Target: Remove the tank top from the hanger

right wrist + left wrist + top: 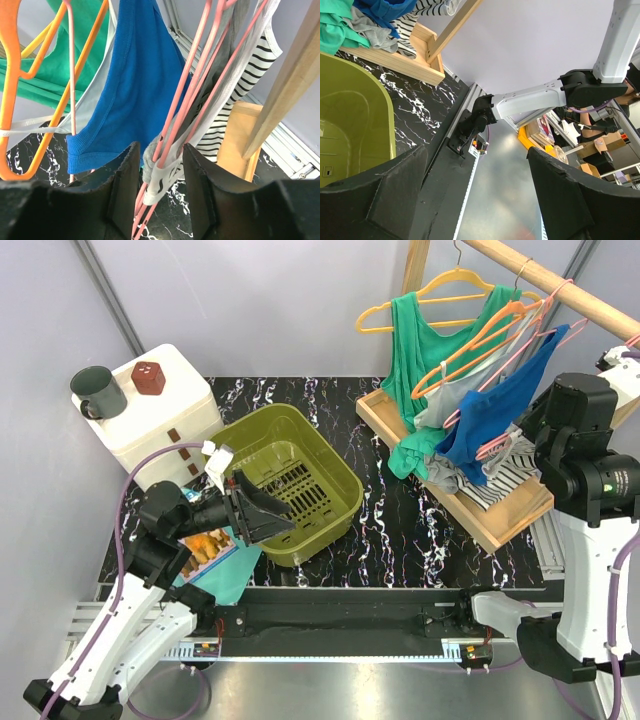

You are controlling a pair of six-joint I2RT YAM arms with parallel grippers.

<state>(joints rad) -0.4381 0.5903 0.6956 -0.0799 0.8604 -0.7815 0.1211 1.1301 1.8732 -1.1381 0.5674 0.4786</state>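
Note:
My right gripper is open around the pink hanger rods. If I moved it sideways now, the rods would at most be nudged and would slip out.
Several tank tops hang from a wooden rail [560, 285]: a green one [430, 350] on a yellow hanger [440, 285], a grey one [455, 395] on an orange hanger [480, 335], then a blue one [135, 90] and a striped one [250, 100] on pink hangers [187, 85]. My right gripper [160, 150] is open, its fingers on either side of the pink hanger rods and a white-grey strap, with small gaps on both sides. My left gripper [268, 515] is open and holds nothing, hovering by the near rim of a basket.
An olive-green basket [300, 440] sits mid-table. The rack's wooden base tray [490, 520] holds the bunched clothing hems. At the back left, a white box [165, 410] carries a dark mug [98, 390]. A teal cloth lies under the left arm.

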